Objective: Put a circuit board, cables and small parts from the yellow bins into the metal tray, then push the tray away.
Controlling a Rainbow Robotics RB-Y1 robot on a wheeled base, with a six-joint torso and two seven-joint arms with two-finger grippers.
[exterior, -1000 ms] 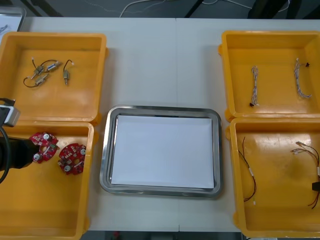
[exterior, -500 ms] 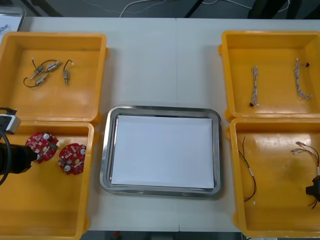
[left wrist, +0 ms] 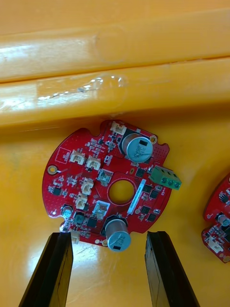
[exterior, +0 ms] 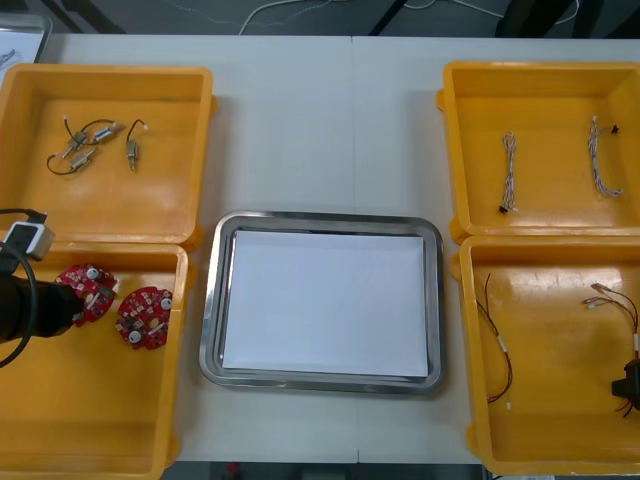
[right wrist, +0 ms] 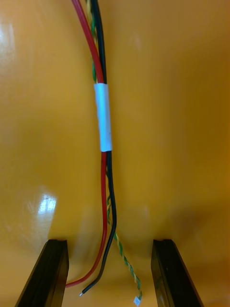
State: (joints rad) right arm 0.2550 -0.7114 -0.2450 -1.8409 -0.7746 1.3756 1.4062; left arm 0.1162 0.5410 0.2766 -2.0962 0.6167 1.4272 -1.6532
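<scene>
The loose wire ends splay apart below. Next, my right gripper picks up the cable by its white sleeve (right wrist: 103, 117), where the wires are bundled together.
Two round red circuit boards lie in the near left yellow bin (exterior: 60, 410): one (exterior: 86, 291) (left wrist: 108, 187) and a second (exterior: 144, 317) (left wrist: 219, 221) beside it. My left gripper (exterior: 70, 308) (left wrist: 109, 237) is open, its fingertips flanking the near edge of the first board. In the near right yellow bin (exterior: 560, 420), my right gripper (exterior: 630, 382) (right wrist: 110, 244) is open low over a red and black cable (right wrist: 103, 117) joined by a white sleeve, whose loose ends lie between the fingers. The metal tray (exterior: 213, 300), white inside, sits in the middle.
The far left bin (exterior: 150, 210) holds small metal parts (exterior: 90, 145) with short leads. The far right bin (exterior: 550, 215) holds two twisted cables (exterior: 509, 172) (exterior: 600, 160). More thin cables (exterior: 498, 350) lie in the near right bin. The bin wall (left wrist: 115, 81) rises just beyond the first board.
My left arm has shifted slightly at the table's left edge, staying by the first board. The right gripper has moved a little toward the near edge of its bin.
</scene>
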